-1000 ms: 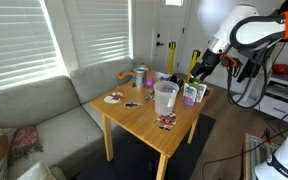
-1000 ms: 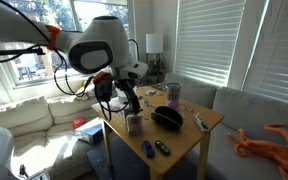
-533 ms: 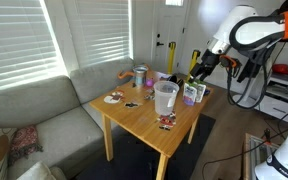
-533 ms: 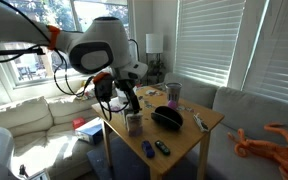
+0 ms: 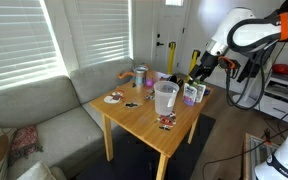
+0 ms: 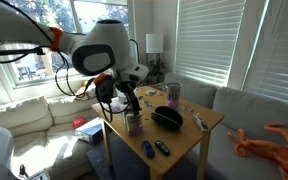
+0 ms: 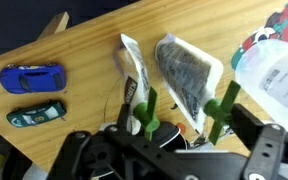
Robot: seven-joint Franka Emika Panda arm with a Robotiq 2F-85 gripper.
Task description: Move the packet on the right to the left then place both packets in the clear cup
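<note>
My gripper hangs above the packets in an exterior view, so it should move about 2 cm outward and lower about 1 cm next before closing on a packet (image 7: 192, 92) between my fingers in the wrist view.
Two pale purple-and-white packets stand side by side near the table's edge in an exterior view (image 5: 192, 94). In the wrist view one packet (image 7: 133, 78) is at the left and the other packet (image 7: 189, 72) lies between my green fingertips. My gripper (image 7: 186, 110) is open and straddles that packet without closing on it. It hangs just above the packets in an exterior view (image 5: 195, 73). The clear cup (image 5: 165, 97) stands upright beside the packets. It also shows in the wrist view (image 7: 276, 76) and in the exterior view from the opposite side (image 6: 134, 123).
A silvery-blue and orange mug (image 5: 141, 76) and a pink-purple ball are at the table's far side. A small red-and-white item (image 5: 167, 122) lies near the front edge. A blue toy car (image 7: 32, 77) and a green toy car (image 7: 36, 116) lie nearby. A dark glasses case (image 6: 167, 117) sits mid-table.
</note>
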